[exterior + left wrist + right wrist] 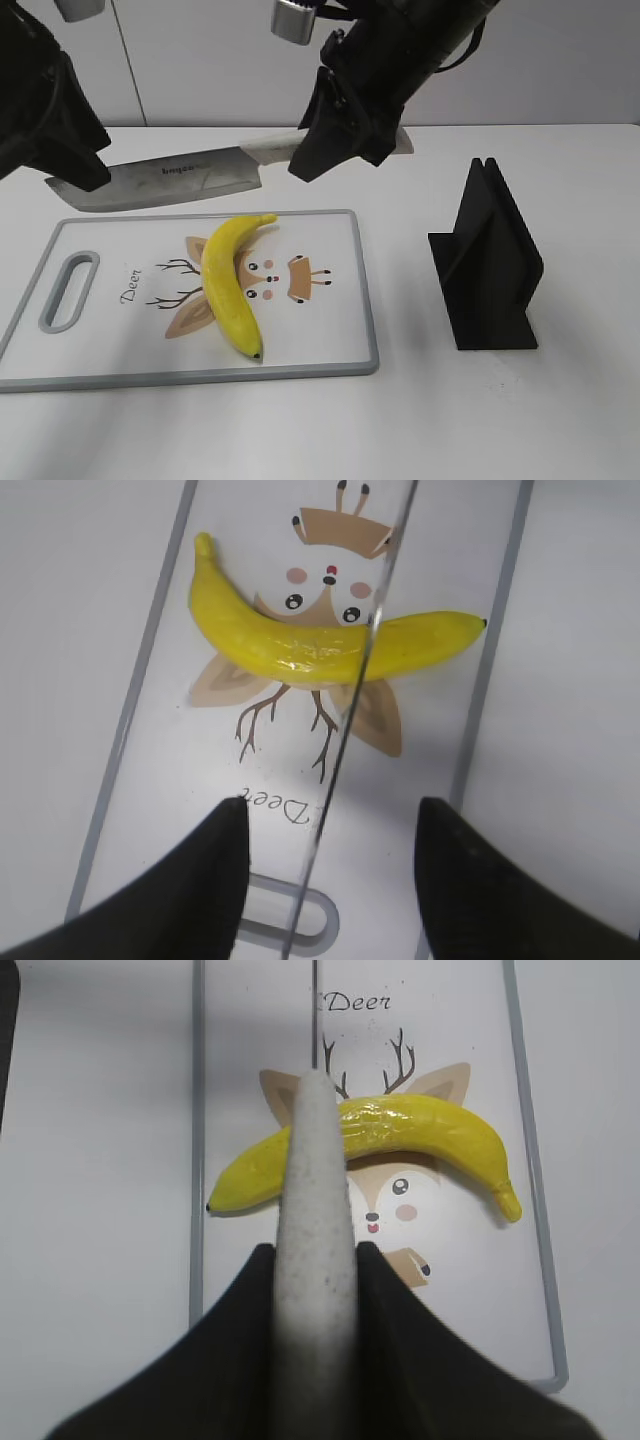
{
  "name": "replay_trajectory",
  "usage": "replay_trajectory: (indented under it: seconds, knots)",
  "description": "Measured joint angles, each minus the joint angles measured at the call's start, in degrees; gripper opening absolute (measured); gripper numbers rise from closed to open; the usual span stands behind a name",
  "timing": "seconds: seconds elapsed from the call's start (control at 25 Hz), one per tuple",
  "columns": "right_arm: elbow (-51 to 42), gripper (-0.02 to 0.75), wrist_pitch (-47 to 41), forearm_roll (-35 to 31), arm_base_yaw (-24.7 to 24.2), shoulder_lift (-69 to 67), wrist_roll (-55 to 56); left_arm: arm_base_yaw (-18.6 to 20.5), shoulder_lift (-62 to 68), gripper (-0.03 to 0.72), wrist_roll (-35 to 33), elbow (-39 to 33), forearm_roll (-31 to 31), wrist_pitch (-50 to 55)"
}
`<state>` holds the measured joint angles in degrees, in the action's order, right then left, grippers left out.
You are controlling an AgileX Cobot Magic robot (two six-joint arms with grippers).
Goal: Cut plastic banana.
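Note:
The left gripper grabs the knife by its blade's tip end (pixel 120 190) next. Both hands then lower the blade onto the banana (pixel 232 285), but it won't cut through.
The plastic banana (pixel 232 285) lies whole across the middle of the deer-print cutting board (pixel 330 330). My right gripper (pixel 338 150) is shut on the pale handle of a large knife (pixel 170 180), whose blade is held in the air above the board's far side, pointing left. In the right wrist view the handle (pixel 315 1190) sits between the fingers (pixel 315 1260) over the banana (pixel 430 1130). My left gripper (pixel 75 170) is by the blade tip. In the left wrist view it (pixel 330 830) is open, and the blade edge (pixel 350 730) runs between its fingers above the banana (pixel 300 645).
A black knife stand (pixel 490 265) stands on the white table to the right of the board. The board's handle slot (pixel 68 290) is at its left end.

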<state>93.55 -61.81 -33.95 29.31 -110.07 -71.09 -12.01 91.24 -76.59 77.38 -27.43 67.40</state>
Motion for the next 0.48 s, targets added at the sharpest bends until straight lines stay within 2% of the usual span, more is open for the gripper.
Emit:
replay_trajectory:
  seconds: [0.2,0.48]
  knots:
    - [0.0,0.183,0.3,-0.7,0.0,0.0,-0.5,0.0,1.5,0.488,0.0,0.0,-0.3,-0.9]
    - [0.0,0.183,0.6,-1.0,0.0,0.0,-0.6,0.0,2.4,0.341,0.0,0.0,-1.1,-1.8]
